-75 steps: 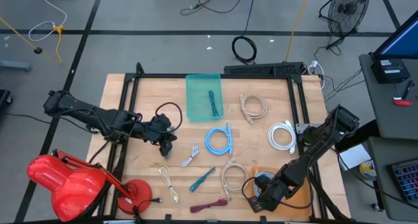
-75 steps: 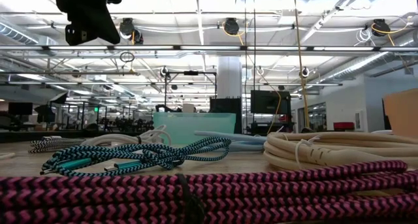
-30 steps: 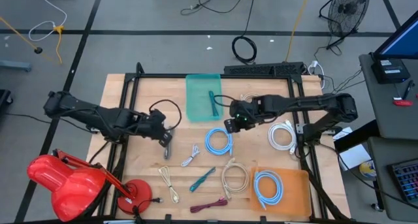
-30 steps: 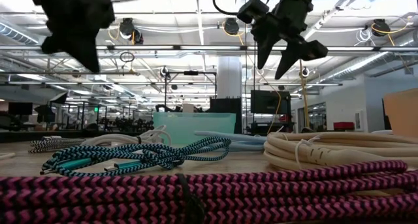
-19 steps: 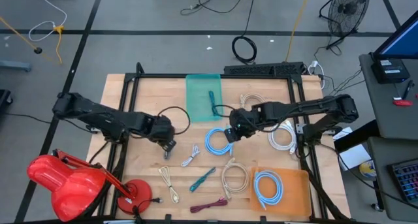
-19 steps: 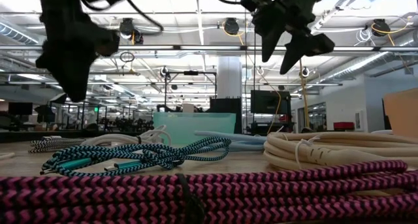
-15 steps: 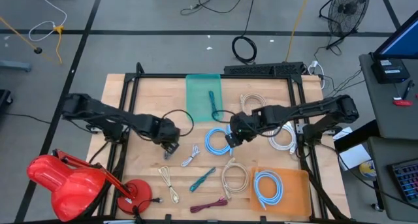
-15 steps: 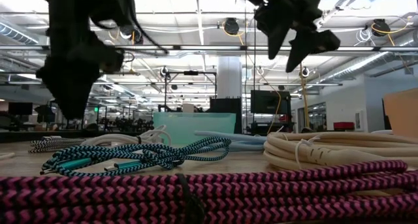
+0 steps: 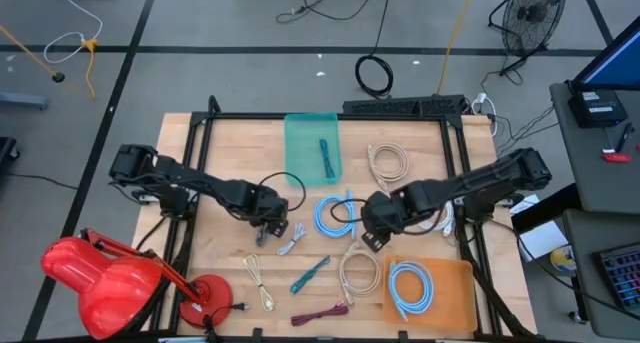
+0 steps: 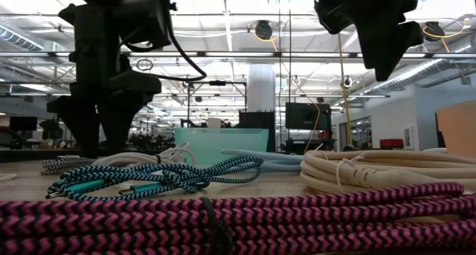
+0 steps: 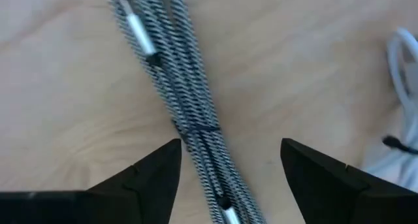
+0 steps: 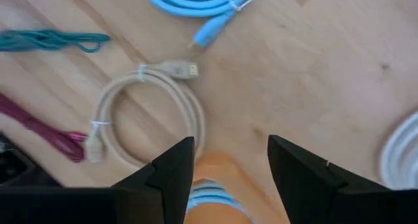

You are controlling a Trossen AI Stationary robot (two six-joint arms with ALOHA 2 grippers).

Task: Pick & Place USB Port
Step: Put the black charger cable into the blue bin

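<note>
I need to put the grey braided cable bundle in the teal tray (image 9: 312, 133) next, so I should grab it with my left gripper by its doubled pieces of cable.
A grey braided cable bundle (image 11: 194, 113) lies flat on the wooden table (image 9: 220, 153), also seen in the high view as the grey cable (image 9: 291, 239). My left gripper (image 11: 228, 178) hangs low over it, open, one finger on each side, touching nothing. My right gripper (image 9: 372, 235) is open above the table between a blue cable coil (image 9: 334, 215) and a beige cable coil (image 12: 150, 119). A teal tray (image 9: 312, 133) at the far middle holds a teal cable (image 9: 326, 156). An orange tray (image 9: 455, 288) at the near right holds a blue coil (image 9: 410, 286).
More cables lie about: a teal braided one (image 9: 309, 274), a magenta one (image 9: 320, 313), a thin beige one (image 9: 258, 280), a white coil (image 9: 432, 208) and a beige coil (image 9: 387, 164). A red lamp (image 9: 95, 283) stands at the near left. A black frame (image 9: 330, 116) borders the table.
My left gripper has gone right and toward the near edge, come down over the grey braided cable, and opened. My right gripper, now open, has moved away from the teal tray, toward the near edge and right.
</note>
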